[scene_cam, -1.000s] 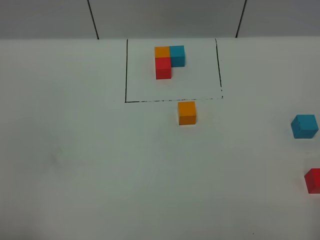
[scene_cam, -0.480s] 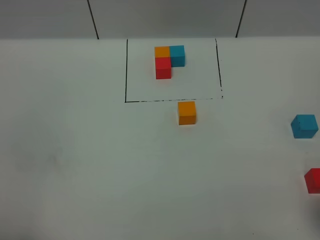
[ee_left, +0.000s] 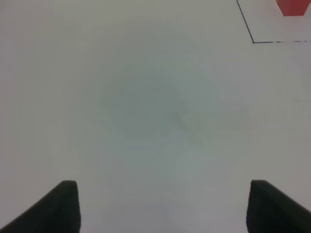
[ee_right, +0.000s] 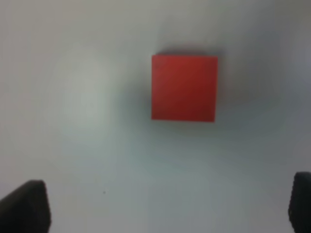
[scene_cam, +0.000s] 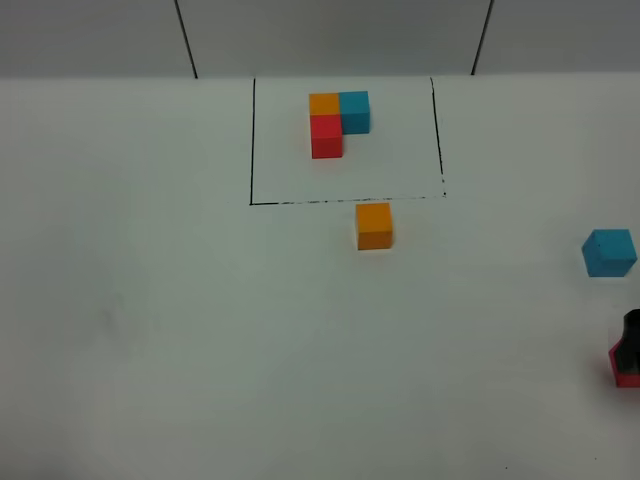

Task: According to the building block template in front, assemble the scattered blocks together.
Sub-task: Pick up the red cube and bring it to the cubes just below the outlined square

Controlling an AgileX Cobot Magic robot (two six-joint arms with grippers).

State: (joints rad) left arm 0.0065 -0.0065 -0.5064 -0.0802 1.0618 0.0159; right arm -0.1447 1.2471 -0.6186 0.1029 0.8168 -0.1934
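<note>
The robot's right gripper will grab the red cube by its body (scene_cam: 625,375) next. The cube is meant to copy the template's red front piece (scene_cam: 326,136).
The building block template (scene_cam: 335,120) stands at the back inside a thin black outline: orange at the corner, blue to its right, red in front. The scattered orange cube (scene_cam: 374,226) sits just in front of the outline. The blue cube (scene_cam: 609,252) is at the far right. The red cube (scene_cam: 626,368) is at the right edge, partly covered by a black part of my right arm (scene_cam: 631,335). In the right wrist view my right gripper (ee_right: 163,208) is open and above the red cube (ee_right: 183,88). My left gripper (ee_left: 165,208) is open over bare table.
The white table (scene_cam: 200,330) stretches wide on the left and in front. The outline's front line (scene_cam: 345,202) runs close behind the orange cube. In the left wrist view, a corner of the outline (ee_left: 252,42) and the template's red cube (ee_left: 291,6) show.
A black part of my right arm has come into the exterior view at the right edge, over the red cube. The cubes have not moved.
</note>
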